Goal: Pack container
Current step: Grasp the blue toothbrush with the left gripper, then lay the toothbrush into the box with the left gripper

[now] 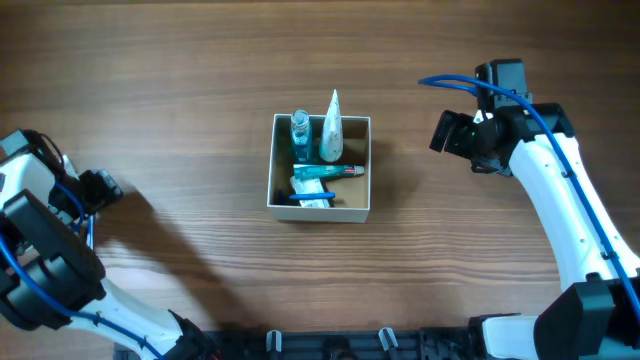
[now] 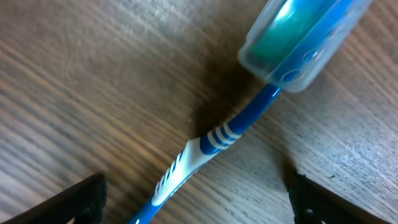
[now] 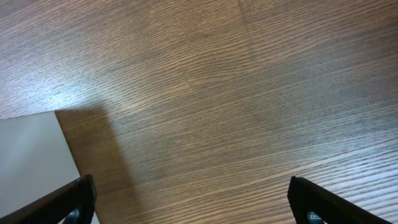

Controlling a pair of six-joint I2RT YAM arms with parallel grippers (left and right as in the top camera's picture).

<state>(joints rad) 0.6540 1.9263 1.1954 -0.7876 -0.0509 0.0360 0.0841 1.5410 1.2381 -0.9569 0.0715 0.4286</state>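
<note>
My left fingers reach their shadows on the wood astride the toothbrush's white handle section, so I should close. Closing now would catch it.
The container (image 1: 320,213), a square white-walled box, stands at the table's middle and holds a white tube (image 1: 332,125), a small clear bottle (image 1: 301,130), a teal and red toothpaste tube (image 1: 330,172) and a white packet (image 1: 312,196). Its white wall shows at the left of the right wrist view (image 3: 31,162). A blue and white toothbrush (image 2: 211,144) with a clear cap (image 2: 301,37) over its head lies on the wood in the left wrist view; in the overhead view it is hidden. My left gripper (image 2: 196,199) (image 1: 108,186) is open, its fingers either side of the handle. My right gripper (image 3: 193,202) (image 1: 445,132) is open and empty, right of the container.
The wooden table (image 1: 180,90) carries nothing else that I can see. My left arm (image 1: 40,250) fills the lower left corner and my right arm (image 1: 560,210) runs down the right side.
</note>
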